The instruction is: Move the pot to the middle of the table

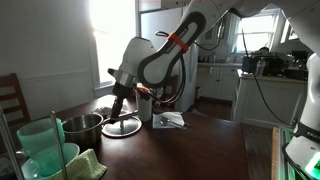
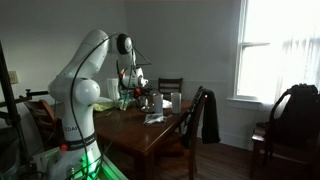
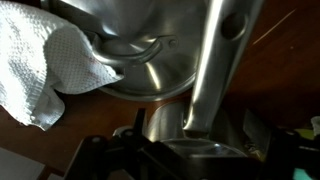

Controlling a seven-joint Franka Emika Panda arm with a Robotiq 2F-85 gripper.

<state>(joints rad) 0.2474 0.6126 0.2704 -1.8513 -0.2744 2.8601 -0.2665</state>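
The pot's long handle is between both of the robot's fingers, but the fingers stop above the handle, so the gripper should move down first and then close on the handle.
The shiny steel pot (image 1: 80, 126) stands on the dark wooden table (image 1: 195, 150) near its left end. My gripper (image 1: 118, 106) hangs just to the right of the pot, over a flat round metal lid (image 1: 122, 127). In the wrist view the pot's long handle (image 3: 215, 60) runs down from the top right. It ends between the fingers of my gripper (image 3: 196, 135), which stand apart on either side of it. The lid with its loop grip (image 3: 130, 50) fills the top of that view. The arm and gripper (image 2: 135, 92) also show small in an exterior view.
A white cup (image 1: 147, 105) stands right of the gripper, with a crumpled napkin (image 1: 170, 120) beyond it. Translucent green containers (image 1: 42, 148) and a cloth (image 1: 88, 165) sit at the near left. A white cloth (image 3: 40, 70) lies beside the lid. Chairs (image 2: 205, 115) line the table (image 2: 150, 135).
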